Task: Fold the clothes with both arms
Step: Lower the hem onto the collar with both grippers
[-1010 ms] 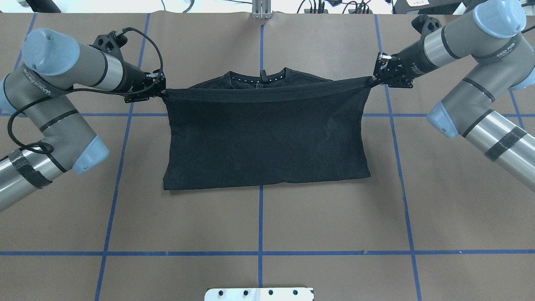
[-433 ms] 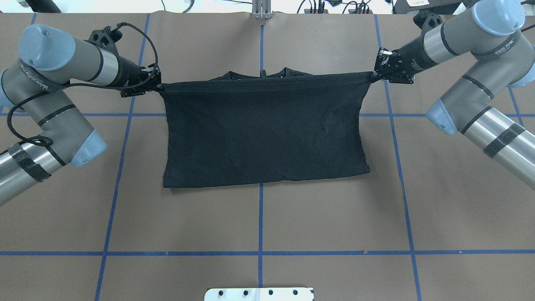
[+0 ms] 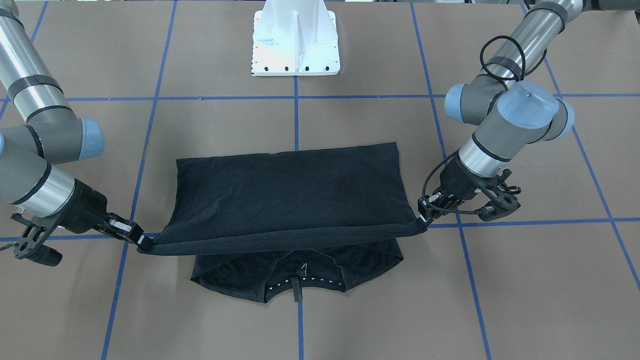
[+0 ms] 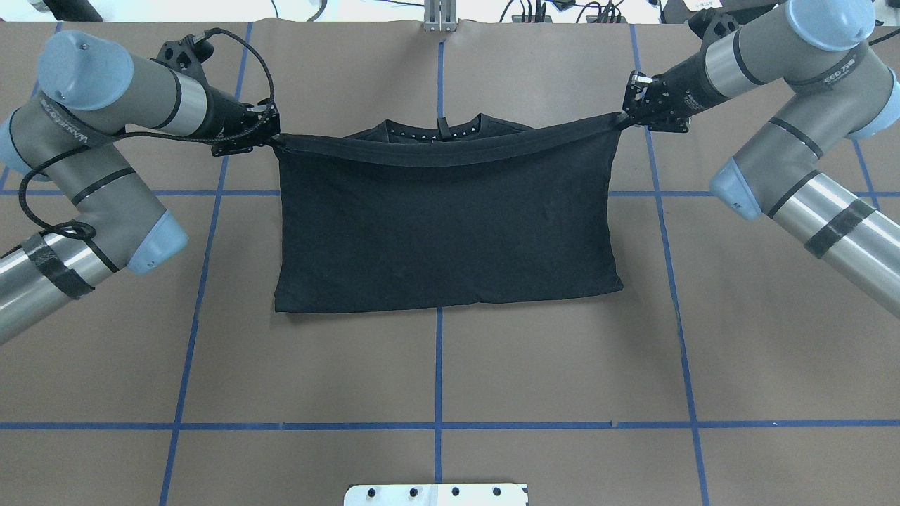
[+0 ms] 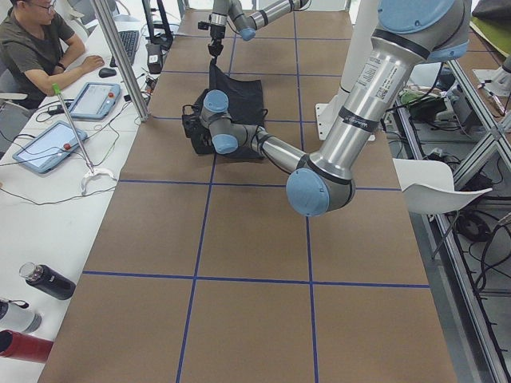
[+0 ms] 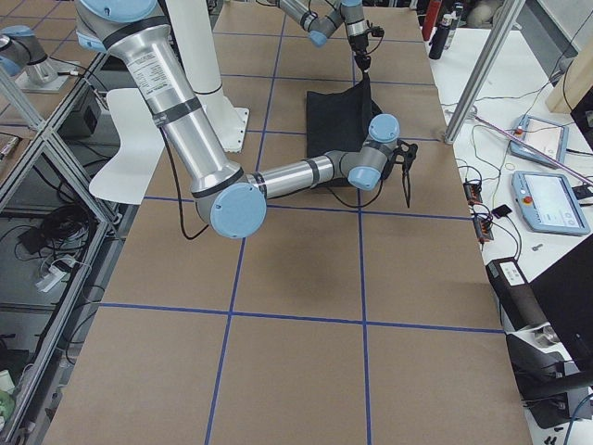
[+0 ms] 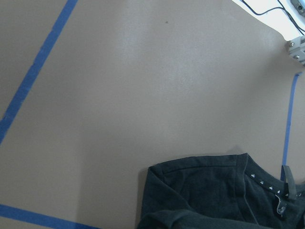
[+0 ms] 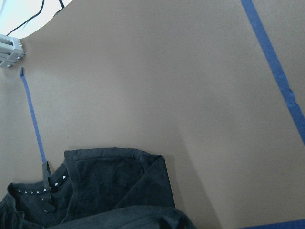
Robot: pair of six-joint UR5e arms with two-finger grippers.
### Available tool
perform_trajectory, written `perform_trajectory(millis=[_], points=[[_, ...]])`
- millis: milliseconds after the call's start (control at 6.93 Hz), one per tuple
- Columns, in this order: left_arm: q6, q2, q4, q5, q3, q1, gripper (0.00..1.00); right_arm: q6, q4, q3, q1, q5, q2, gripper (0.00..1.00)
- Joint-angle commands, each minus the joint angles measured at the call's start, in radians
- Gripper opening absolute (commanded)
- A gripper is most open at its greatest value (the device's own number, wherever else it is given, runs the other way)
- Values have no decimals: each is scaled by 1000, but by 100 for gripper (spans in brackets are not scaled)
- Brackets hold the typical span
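Observation:
I can open my left gripper now, because the raised hem [image 3: 336,238] is low over the collar end [image 3: 240,276] and the hem would settle there.
The black T-shirt [image 4: 446,225] is folded over itself, plain side up. Its collar end [image 4: 439,130] lies on the brown table and also shows in the front view [image 3: 297,285]. My left gripper [image 4: 271,138] is shut on the left corner of the raised hem, and my right gripper [image 4: 623,118] is shut on the right corner. The hem hangs between them a little above the table and sags in the middle. In the front view the left gripper [image 3: 422,219] is on the right and the right gripper [image 3: 142,243] on the left. Both wrist views show the collar end [image 7: 214,191] [image 8: 109,186] and part of the raised hem.
The white pedestal base [image 3: 295,45] stands on the robot's side of the table. Blue tape lines [image 4: 437,365] grid the brown surface. A metal bracket [image 4: 439,21] sits at the far edge. An operator [image 5: 32,48] sits at a side desk with tablets.
Both grippers have carried the hem farther from the robot. The hem went taut over the collar, then slackened, and the collar shows again. The shirt's near fold edge slid slightly away.

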Motion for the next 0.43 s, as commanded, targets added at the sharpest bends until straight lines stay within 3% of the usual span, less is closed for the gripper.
perform_trajectory(millis=[0,288], points=[[0,-6,6,-2,-3,0,0,-1,0,-2,1,-1,13,0],[0,-4,6,0,-1,-8,0,0,-15,-5,1,-14,27,0]])
